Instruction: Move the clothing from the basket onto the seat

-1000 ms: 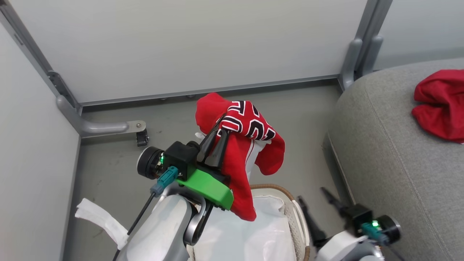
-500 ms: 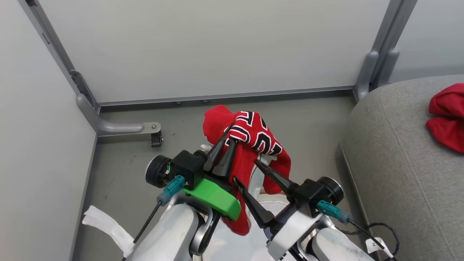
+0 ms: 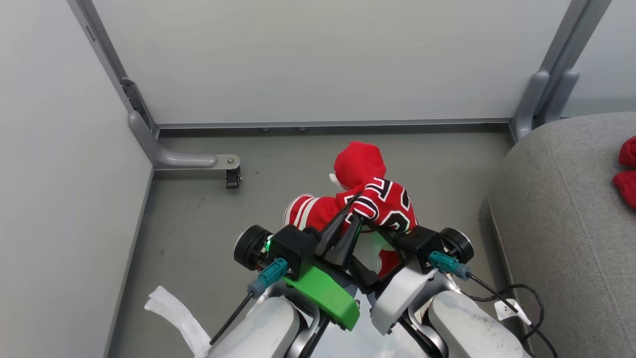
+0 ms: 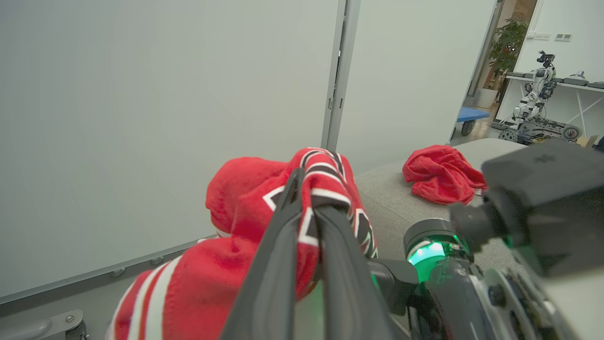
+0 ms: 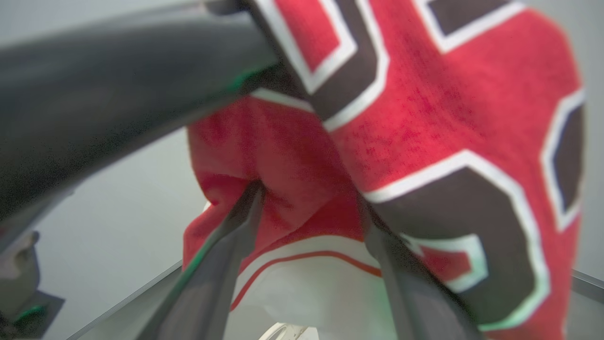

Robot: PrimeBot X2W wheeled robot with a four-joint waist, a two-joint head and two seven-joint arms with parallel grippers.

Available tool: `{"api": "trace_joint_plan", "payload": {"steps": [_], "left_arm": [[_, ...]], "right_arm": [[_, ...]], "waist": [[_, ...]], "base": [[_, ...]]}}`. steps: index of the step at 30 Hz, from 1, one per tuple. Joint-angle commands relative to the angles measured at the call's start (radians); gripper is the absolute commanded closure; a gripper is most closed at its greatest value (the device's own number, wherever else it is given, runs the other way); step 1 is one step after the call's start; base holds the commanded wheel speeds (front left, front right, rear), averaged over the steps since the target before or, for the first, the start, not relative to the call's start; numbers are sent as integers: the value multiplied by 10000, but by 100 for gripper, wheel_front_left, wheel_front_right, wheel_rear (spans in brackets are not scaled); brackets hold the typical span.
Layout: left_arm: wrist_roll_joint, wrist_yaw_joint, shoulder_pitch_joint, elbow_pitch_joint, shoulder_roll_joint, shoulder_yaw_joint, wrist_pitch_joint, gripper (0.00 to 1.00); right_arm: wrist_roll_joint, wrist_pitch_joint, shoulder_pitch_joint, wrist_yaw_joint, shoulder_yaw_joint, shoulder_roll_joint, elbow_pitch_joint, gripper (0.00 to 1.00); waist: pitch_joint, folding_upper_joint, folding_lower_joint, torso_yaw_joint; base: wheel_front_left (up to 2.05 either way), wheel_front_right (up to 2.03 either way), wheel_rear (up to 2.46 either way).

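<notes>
The red jersey will be grabbed next by its fold at the striped white trim [image 5: 308, 238] with my right gripper, to move the clothing onto the seat.
My left gripper [image 3: 354, 213] is shut on the red jersey [image 3: 382, 201] with black-and-white lettering, held in the air above the grey floor. In the left wrist view its fingers [image 4: 288, 222] pinch a fold of the jersey [image 4: 245, 198]. My right gripper [image 3: 377, 238] reaches in from the right under the jersey. Its fingers [image 5: 377, 236] stand apart with jersey fabric [image 5: 424, 118] between them. The plain red garment [image 4: 441, 172] lies on the light grey seat [image 3: 556, 233], at the head view's right edge [image 3: 627, 174]. My arms hide the basket.
White partition walls [image 3: 323, 54] with grey metal posts [image 3: 541, 94] close off the back and left. A grey bracket with a small caster [image 3: 232, 176] stands on the floor. A white tag hangs from my left arm's cable at the lower left. A black cable [image 3: 521, 298] hangs by my right arm.
The camera has shifted, sliding the seat rightward in view. My right gripper has come up from the lower right to the jersey. The left gripper still holds the jersey, now bunched closer.
</notes>
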Motion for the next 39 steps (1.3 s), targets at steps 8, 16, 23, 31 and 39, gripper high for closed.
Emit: {"api": "trace_joint_plan", "payload": {"steps": [8, 16, 23, 31, 39], "left_arm": [[-298, 171, -135, 25, 13, -460, -6, 100], [-240, 286, -112, 80, 14, -234, -6, 100], [-5, 261, 120, -28, 30, 113, -12, 58], [322, 127, 459, 123, 30, 704, 0, 0], [694, -92, 636, 191, 27, 1281, 0, 0]], "right_arm": [[194, -21, -252, -10, -564, -46, 362, 100], [-130, -19, 85, -10, -1216, -56, 305, 100], [-717, -10, 561, -26, -2201, -86, -153, 100], [-1726, -13, 895, -10, -3194, -26, -902, 100], [-2191, -20, 987, -10, -3668, -36, -1428, 100]], "waist": [[-38, 0, 1, 274], [50, 0, 1, -47], [190, 0, 1, -768], [395, 0, 1, -2305], [693, 0, 1, -4362]], "base": [[0, 0, 0], [0, 0, 0], [0, 0, 0], [0, 0, 0], [0, 0, 0]]}}
